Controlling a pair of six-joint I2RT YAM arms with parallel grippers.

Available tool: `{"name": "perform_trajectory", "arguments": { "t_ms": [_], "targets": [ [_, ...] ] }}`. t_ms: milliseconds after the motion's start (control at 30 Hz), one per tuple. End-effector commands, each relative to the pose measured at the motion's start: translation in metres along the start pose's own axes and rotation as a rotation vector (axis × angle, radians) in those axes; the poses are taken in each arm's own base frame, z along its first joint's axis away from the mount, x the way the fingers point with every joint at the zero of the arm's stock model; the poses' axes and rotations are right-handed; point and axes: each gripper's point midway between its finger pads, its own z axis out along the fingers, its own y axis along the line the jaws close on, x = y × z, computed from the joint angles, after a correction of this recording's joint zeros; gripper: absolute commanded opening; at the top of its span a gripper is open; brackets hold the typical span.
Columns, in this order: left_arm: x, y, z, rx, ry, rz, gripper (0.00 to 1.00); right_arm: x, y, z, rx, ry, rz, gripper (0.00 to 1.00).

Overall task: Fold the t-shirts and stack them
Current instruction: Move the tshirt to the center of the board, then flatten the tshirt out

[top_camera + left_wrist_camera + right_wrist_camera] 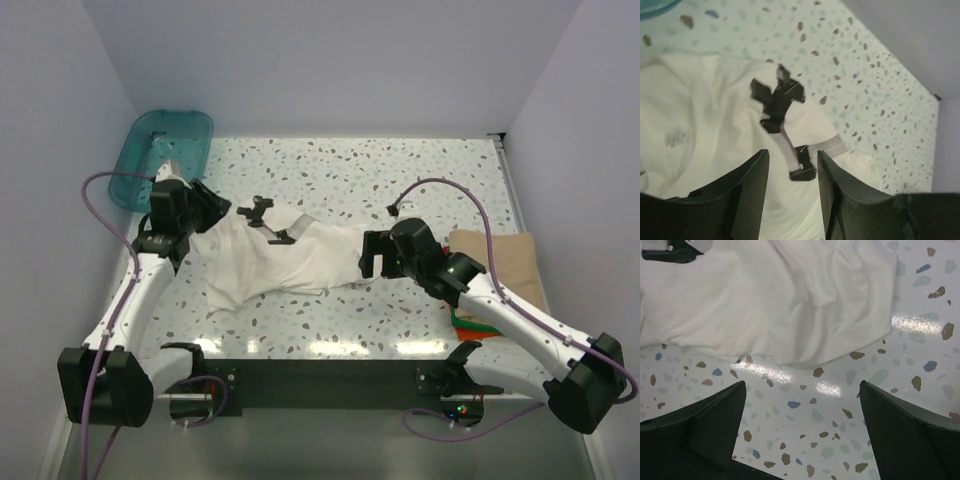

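Observation:
The off-white t-shirt (285, 258) needs to be spread for folding. My left gripper needs to grab it next by its shoulder (213, 227) beside the collar, opposite the hem.
An off-white t-shirt (285, 258) lies crumpled and spread on the middle of the speckled table; a black and grey print shows on it. My left gripper (205, 215) is open over the shirt's left part, with cloth below the gap in the left wrist view (790, 159). My right gripper (372, 257) is wide open at the shirt's right edge, over bare table just short of the hem (805, 347). A folded tan shirt (505, 262) lies at the right. Orange-red and green cloth (470, 326) peeks out under the right arm.
A teal translucent tub (165, 150) stands at the back left corner. The black and grey print is on the shirt's upper part, also in the left wrist view (777, 100). White walls enclose the table on three sides.

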Motion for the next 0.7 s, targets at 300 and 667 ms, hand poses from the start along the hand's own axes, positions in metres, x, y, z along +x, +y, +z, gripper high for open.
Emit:
{"name": "perform_trajectory", "arguments": {
  "t_ms": [300, 667],
  "targets": [
    [0.058, 0.097, -0.048, -0.33, 0.007, -0.054, 0.48, 0.01, -0.025, 0.055, 0.125, 0.016, 0.119, 0.94],
    [0.128, 0.138, -0.04, -0.44, 0.161, -0.077, 0.51, 0.003, -0.045, 0.115, 0.12, 0.082, 0.251, 0.9]
  ]
}}
